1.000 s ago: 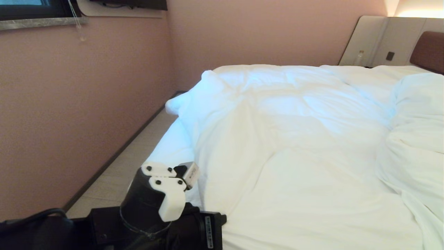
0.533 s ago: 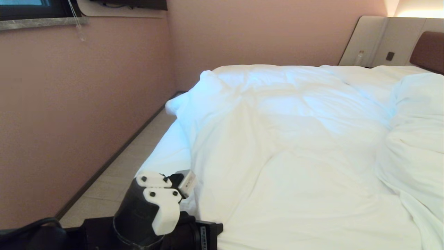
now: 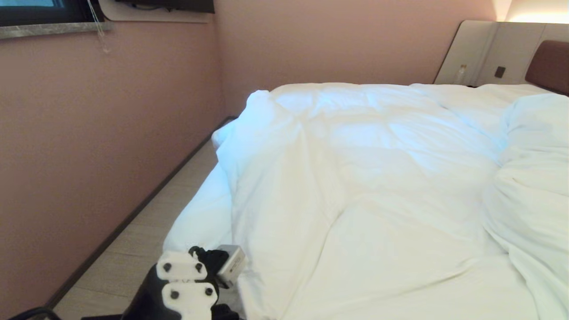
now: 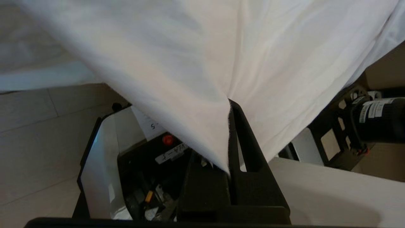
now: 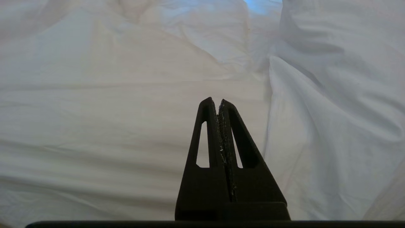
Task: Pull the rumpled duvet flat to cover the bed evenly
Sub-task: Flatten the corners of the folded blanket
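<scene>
My left gripper should release the duvet next, because the duvet spreads over the mattress's near end and my fingers hold the duvet's edge out past it.
The duvet [image 3: 378,178], thick, white and creased, lies across the bed, whose white-sheeted mattress [image 3: 200,218] shows bare along the left edge. A rumpled mound of the duvet [image 3: 533,178] stands at the right. My left arm's wrist [image 3: 191,284] is low at the near left corner of the bed. In the left wrist view my left gripper [image 4: 228,104] is shut on the duvet's edge [image 4: 190,63], and the cloth drapes over one finger. My right gripper [image 5: 217,101] hangs shut and empty over the duvet [image 5: 126,95].
A pink wall [image 3: 89,133] runs along the left, with a narrow strip of pale floor [image 3: 146,222] between it and the bed. The brown headboard [image 3: 549,64] and a small bottle [image 3: 462,71] are at the far right. My own base [image 4: 142,164] lies under the left gripper.
My left arm has drawn back and down toward the near left corner with the duvet's edge. The duvet's left side has slid leftward, and less of the sheet shows.
</scene>
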